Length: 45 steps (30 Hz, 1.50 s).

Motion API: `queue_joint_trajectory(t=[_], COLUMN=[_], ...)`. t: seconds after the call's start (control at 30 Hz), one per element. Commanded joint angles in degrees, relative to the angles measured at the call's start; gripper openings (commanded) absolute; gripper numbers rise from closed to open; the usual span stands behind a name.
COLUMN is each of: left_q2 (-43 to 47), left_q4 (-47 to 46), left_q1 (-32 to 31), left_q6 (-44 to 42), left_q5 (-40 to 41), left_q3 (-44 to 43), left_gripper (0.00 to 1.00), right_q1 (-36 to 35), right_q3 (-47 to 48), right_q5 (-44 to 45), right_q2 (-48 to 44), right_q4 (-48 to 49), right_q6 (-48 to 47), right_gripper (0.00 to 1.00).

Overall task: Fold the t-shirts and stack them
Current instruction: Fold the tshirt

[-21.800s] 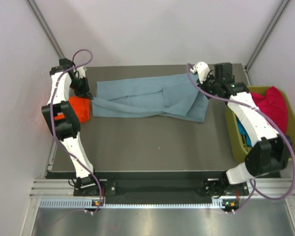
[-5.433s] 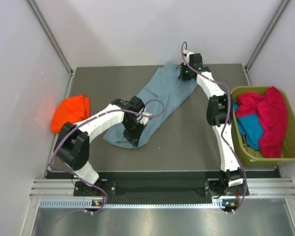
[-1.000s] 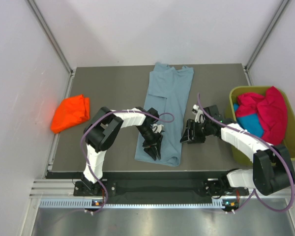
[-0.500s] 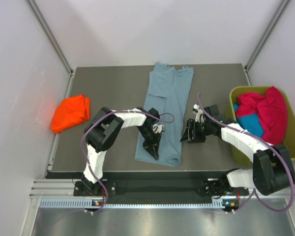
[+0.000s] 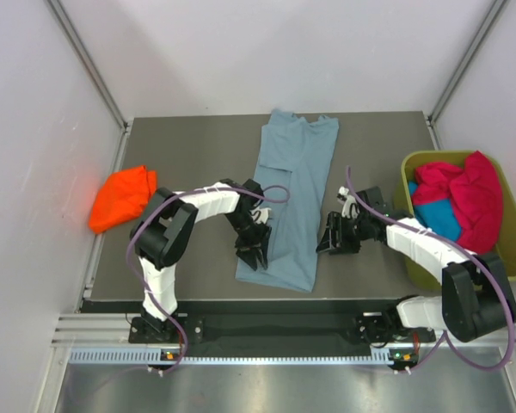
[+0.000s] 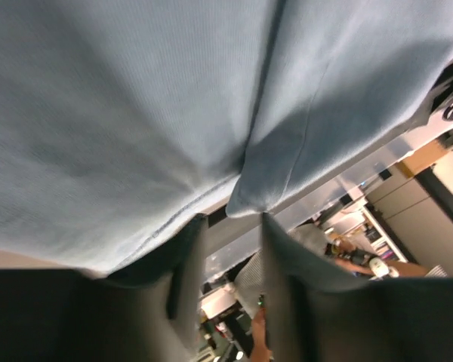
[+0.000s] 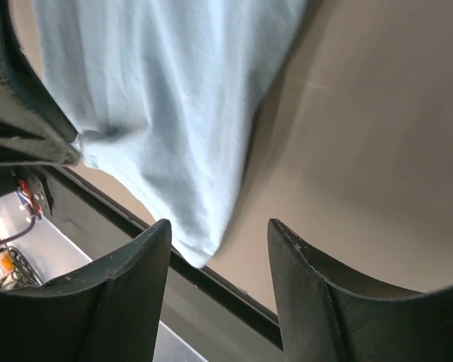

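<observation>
My left gripper should go to the grey-blue t-shirt [image 5: 291,194] and grab its near hem corner [image 5: 242,274]. The t-shirt's other near corner is for my right gripper to grab next, for folding together.
The dusty grey-blue t-shirt [image 5: 291,194] lies as a long narrow strip from the table's back edge towards the front. My left gripper [image 5: 251,255] is low at the strip's near left edge. In the left wrist view its jaws stand apart [image 6: 230,220], with the cloth [image 6: 136,113] and a hem corner just beyond the tips and nothing pinched. My right gripper [image 5: 328,242] sits open on the table right of the shirt. The right wrist view shows it open [image 7: 219,228] with the shirt's near corner [image 7: 158,90] ahead. The orange-red t-shirt [image 5: 122,196] lies bunched at the left.
An olive-green bin [image 5: 410,245] stands at the right edge, holding the crimson-pink t-shirt [image 5: 473,202] and the teal t-shirt [image 5: 437,219]. The dark table's front edge [image 7: 234,298] runs just past the right fingers. Enclosure walls rise at the left, right and back.
My left gripper closed briefly, then opened, and has shifted left from over the shirt's near end to its left edge. The right arm has moved towards the table's front.
</observation>
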State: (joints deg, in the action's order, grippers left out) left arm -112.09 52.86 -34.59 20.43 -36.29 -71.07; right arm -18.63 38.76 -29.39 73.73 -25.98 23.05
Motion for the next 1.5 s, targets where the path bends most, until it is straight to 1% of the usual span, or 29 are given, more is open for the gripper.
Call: queue_joint_trajectory(t=[0.0,0.03,0.07,0.13,0.33,0.43,0.6,0.83,1.13,1.23,1.33,1.37,1.4,1.43,1.47], left_q2=[4.6,5.8,6.5,8.2,10.7,10.2,8.3,5.0,4.9,5.5,6.2,6.5,6.8,7.0,7.2], left_q4=[2.5,2.8,2.9,2.9,0.4,-0.7,-4.0,-4.7,-5.3,-5.4,-6.0,-6.2,-6.8,-6.8,-7.0], left_q1=[0.1,0.4,0.9,1.6,6.5,7.5,7.7,7.7,7.7,7.7,7.7,7.7,7.7,7.7,7.7], left_q6=[-1.7,-2.0,-2.5,-2.8,-0.7,0.1,1.5,2.3,3.8,4.4,5.1,5.3,5.6,5.7,5.8], left_q5=[0.3,0.6,0.8,1.7,6.2,6.8,6.9,6.4,4.8,3.9,2.7,2.2,1.8,1.7,1.2], left_q3=[-0.4,-0.4,-0.2,1.1,5.4,7.1,8.1,7.3,9.1,10.2,11.8,12.2,12.9,13.1,13.2], left_gripper=[0.45,0.55,0.58,0.60,0.60,0.60,0.60,0.60,0.59,0.57,0.54,0.54,0.51,0.49,0.47], right_q1=[-0.2,-0.2,-0.3,-0.4,-0.8,-1.6,-4.8,-9.7,-12.6,-14.3,-16.2,-16.8,-17.1,-17.8,-18.2], right_q3=[-1.5,-2.5,-3.2,-5.1,-9.7,-10.2,-10.0,-10.1,-11.4,-11.3,-10.6,-10.4,-10.2,-10.1,-10.0], right_q5=[-0.1,-0.1,-0.2,-0.3,-3.9,-4.6,-6.2,-6.6,-7.1,-7.4,-7.0,-7.1,-7.1,-7.1,-7.0], right_q2=[-0.9,-1.0,-1.0,-1.0,1.1,3.4,6.2,9.0,11.1,12.1,12.7,13.0,13.6,14.0,14.2], right_q4=[0.7,0.8,0.9,1.1,5.6,7.7,11.9,14.7,17.8,19.3,19.5,19.7,19.9,20.3,20.5], right_q6=[1.1,1.6,1.9,3.2,8.0,9.8,13.2,16.1,19.0,20.1,20.4,20.5,20.6,20.8,21.0], right_gripper=[0.54,0.54,0.54,0.54,0.54,0.54,0.55,0.54,0.54,0.54,0.50,0.46,0.42,0.36,0.32])
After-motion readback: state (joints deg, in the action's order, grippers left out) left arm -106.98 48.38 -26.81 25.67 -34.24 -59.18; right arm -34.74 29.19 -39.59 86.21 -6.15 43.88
